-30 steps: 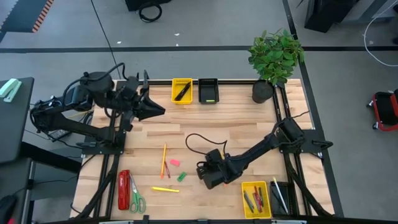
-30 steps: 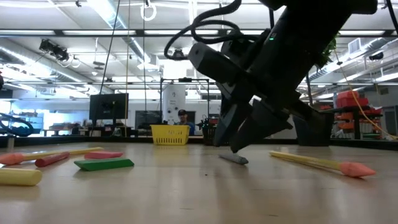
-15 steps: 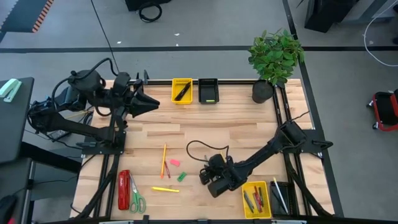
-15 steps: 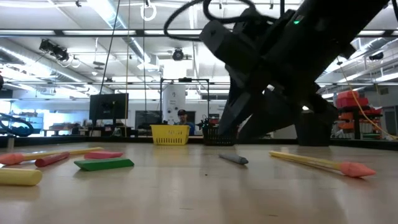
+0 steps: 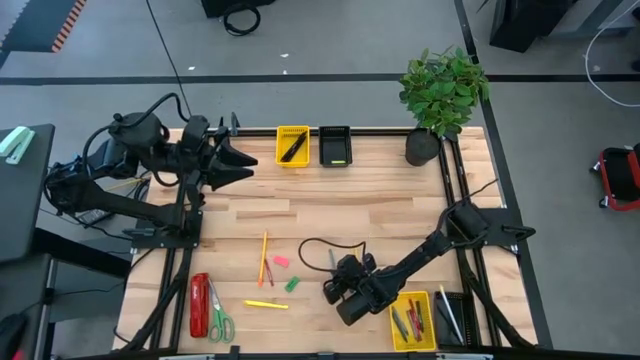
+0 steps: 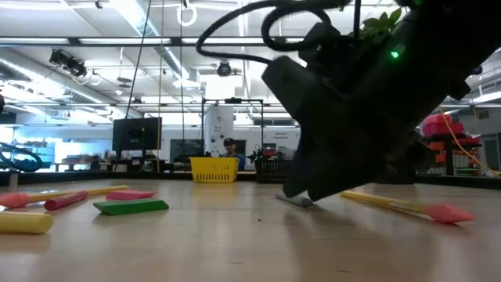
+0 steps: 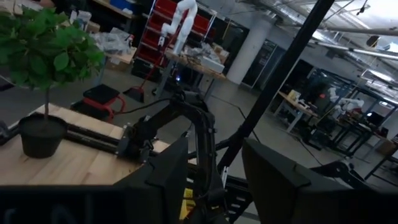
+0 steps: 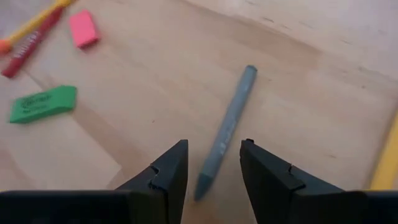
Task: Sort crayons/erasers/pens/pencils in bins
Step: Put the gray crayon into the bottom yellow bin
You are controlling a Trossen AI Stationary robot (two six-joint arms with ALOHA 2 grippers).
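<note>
My right gripper will next take the grey crayon by its lettered wrapper (image 8: 222, 144), to put it in the other crayons' bin.
A grey crayon (image 8: 227, 130) lies flat on the wooden table, its near end between the fingers of my right gripper (image 8: 213, 165). That gripper is open and low over the table near the front edge (image 5: 338, 292), touching nothing. In the low view the crayon (image 6: 297, 201) shows just under the gripper (image 6: 313, 188). To the left lie a pink eraser (image 5: 281, 261), a green eraser (image 5: 292, 284), a red crayon (image 5: 268, 272) and an orange pencil (image 5: 263, 250). My left gripper (image 5: 250, 160) hangs open and empty above the table's far left.
A yellow bin (image 5: 292, 145) and a black bin (image 5: 335, 146) stand at the far edge. Another yellow bin (image 5: 411, 318) and a black bin (image 5: 450, 315) sit near right. A red stapler (image 5: 199, 305) and scissors (image 5: 218, 318) lie near left. A potted plant (image 5: 440, 95) stands far right.
My right gripper has stayed low over the grey crayon, shifted a little and come down slightly, with the crayon's end between its fingers. The crayon has stayed where it was. My left gripper has pulled back toward the far left.
</note>
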